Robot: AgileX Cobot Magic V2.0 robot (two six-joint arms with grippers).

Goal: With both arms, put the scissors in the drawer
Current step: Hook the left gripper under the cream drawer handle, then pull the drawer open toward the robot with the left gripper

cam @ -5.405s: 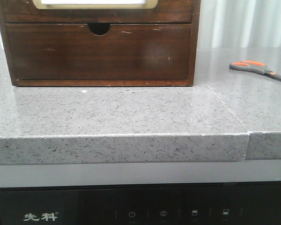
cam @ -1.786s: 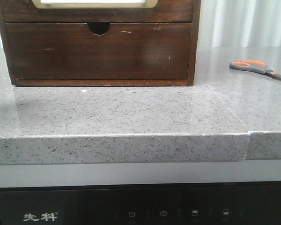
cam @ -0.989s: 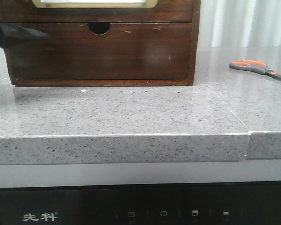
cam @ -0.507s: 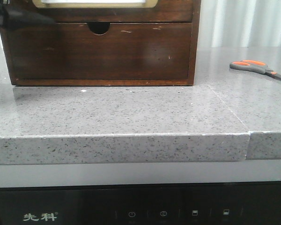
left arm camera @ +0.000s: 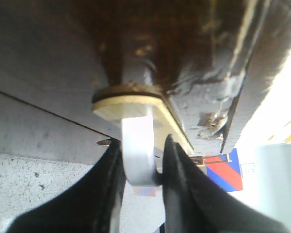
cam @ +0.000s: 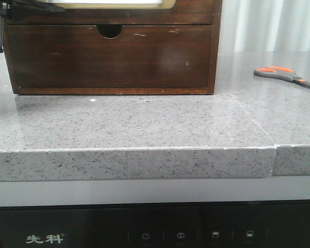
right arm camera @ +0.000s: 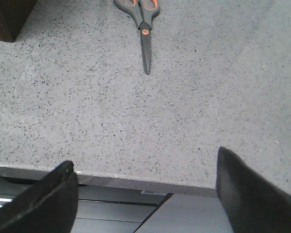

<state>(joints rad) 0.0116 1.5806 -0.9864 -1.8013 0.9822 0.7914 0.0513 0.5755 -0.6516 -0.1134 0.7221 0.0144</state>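
Note:
The upper drawer's front sits flush above the lower drawer. My left gripper keeps holding the white pull (left arm camera: 138,155) for now and should draw it about 16 cm back toward my base before letting go.
The scissors (cam: 284,75), grey handles with orange linings, lie flat on the counter at the far right, also in the right wrist view (right arm camera: 140,19). The drawer (cam: 191,13) with the white pull handle on a gold plate is the cabinet's upper one, cut off by the view's top edge. My left gripper (cam: 41,6) is at that drawer's left end. In the left wrist view the left gripper (left arm camera: 142,141) has its jaws closed tight on the white curved pull (left arm camera: 138,155) handle on the gold plate on the dark drawer front (left arm camera: 174,48). My right gripper (right arm camera: 144,160) is open and empty over the counter's front edge, well short of the scissors.
The plain lower drawer with a half-round notch (cam: 109,32) sits under the one with the gold plate. The grey speckled counter (cam: 144,124) has a seam on the right and a front edge, with a dark appliance panel (cam: 144,235) below. A pale curtain hangs behind the scissors.
My left gripper came in from the left edge and rose along the cabinet's left side to the upper drawer. The scissors have not moved.

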